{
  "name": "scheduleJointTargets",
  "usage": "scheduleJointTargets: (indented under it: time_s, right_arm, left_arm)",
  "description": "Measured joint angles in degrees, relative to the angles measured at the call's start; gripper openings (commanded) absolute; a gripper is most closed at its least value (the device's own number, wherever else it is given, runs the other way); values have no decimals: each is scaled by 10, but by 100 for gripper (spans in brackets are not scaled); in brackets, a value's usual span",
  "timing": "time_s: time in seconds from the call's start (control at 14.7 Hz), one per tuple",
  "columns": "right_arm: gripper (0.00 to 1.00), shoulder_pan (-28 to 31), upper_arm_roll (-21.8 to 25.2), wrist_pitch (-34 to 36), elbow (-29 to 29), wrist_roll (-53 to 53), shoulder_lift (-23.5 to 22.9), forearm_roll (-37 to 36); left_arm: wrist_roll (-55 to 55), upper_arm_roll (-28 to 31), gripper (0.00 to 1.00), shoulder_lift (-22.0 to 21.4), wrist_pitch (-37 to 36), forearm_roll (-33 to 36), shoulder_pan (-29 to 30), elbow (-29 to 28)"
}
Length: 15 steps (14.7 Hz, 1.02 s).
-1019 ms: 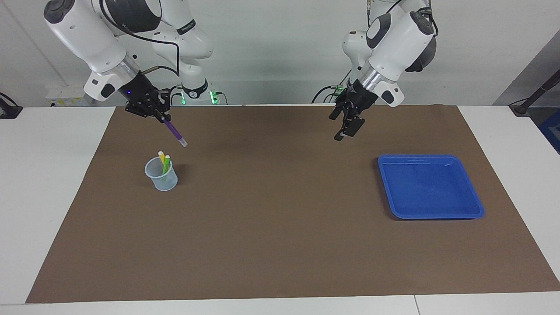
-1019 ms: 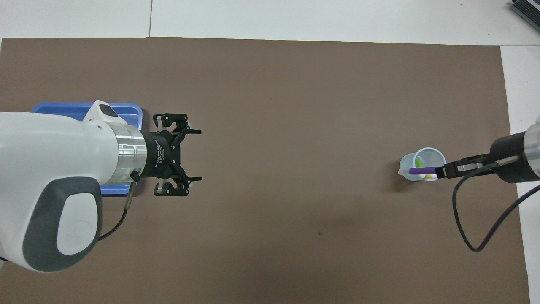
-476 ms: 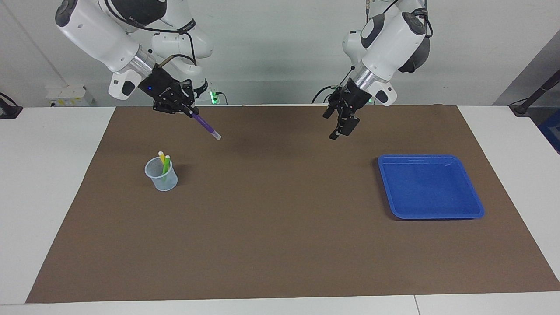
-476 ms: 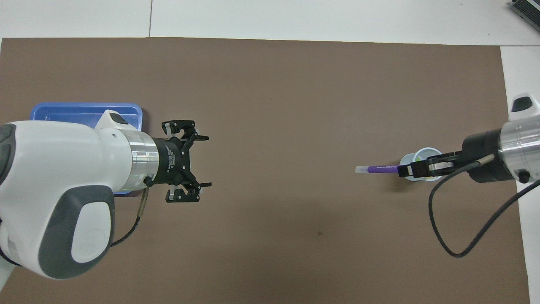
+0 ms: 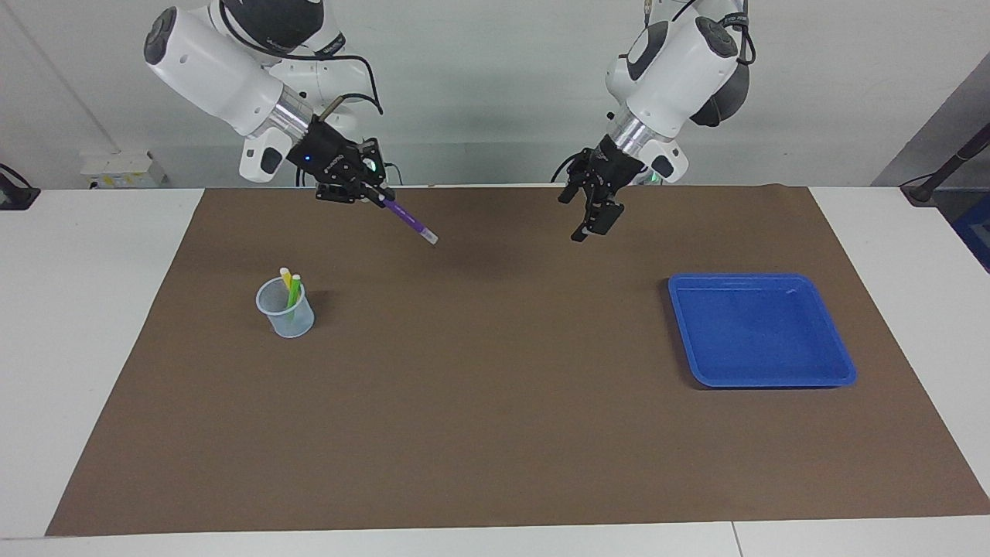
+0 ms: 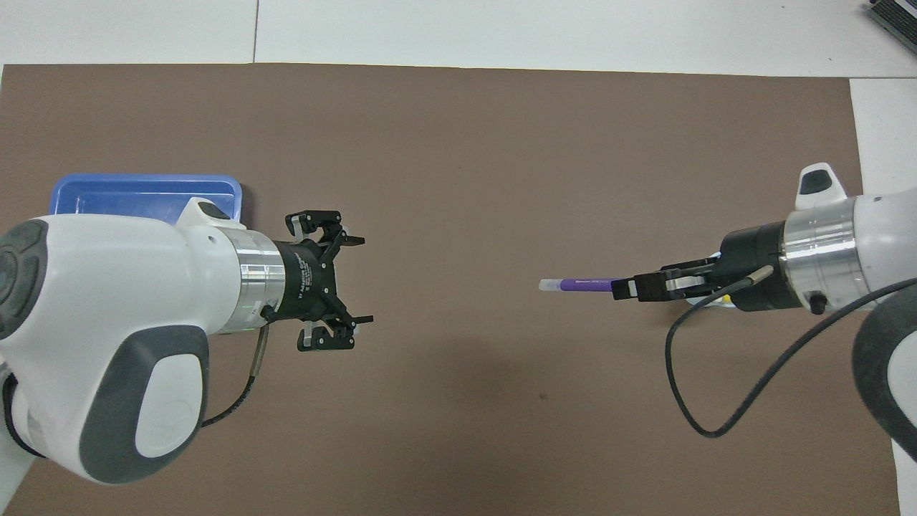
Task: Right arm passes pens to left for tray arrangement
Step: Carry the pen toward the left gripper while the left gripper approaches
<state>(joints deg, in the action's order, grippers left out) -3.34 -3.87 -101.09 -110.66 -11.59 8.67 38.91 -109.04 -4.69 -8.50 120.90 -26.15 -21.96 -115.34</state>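
Observation:
The left gripper grabs the purple pen by the bare body beside its pale tip next, since the right gripper's fingers cover the pen's other end.
My right gripper is shut on the upper end of the purple pen. It holds the pen up in the air over the brown mat, with the pale tip slanting down toward the left arm's end. My left gripper hangs open and empty over the mat, facing the pen across a wide gap. The yellow pen and the green pen stand in a small cup. The blue tray lies empty at the left arm's end, partly hidden under the left arm in the overhead view.
The translucent cup stands on the brown mat toward the right arm's end. In the overhead view the right wrist hides nearly all of it. White tabletop borders the mat on three sides.
My right gripper has carried the purple pen from above the cup toward the middle of the table. The open left gripper has shifted a little toward it.

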Motion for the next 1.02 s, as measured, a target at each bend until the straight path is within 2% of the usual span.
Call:
scheduleJointTargets:
  time_s: [0.27, 0.54, 1.02]
  right_arm:
    - [0, -14, 0, -14, -11, 0, 0, 55]
    - [0, -31, 0, -22, -13, -1, 0, 85]
    - [0, -51, 0, -47, -41, -51, 0, 145]
  left_arm:
    - [-49, -4, 100, 0, 27, 0, -31, 0]
    - [-128, -6, 100, 0, 91, 0, -73, -1]
    - [-211, -9, 100, 1, 126, 0, -111, 6]
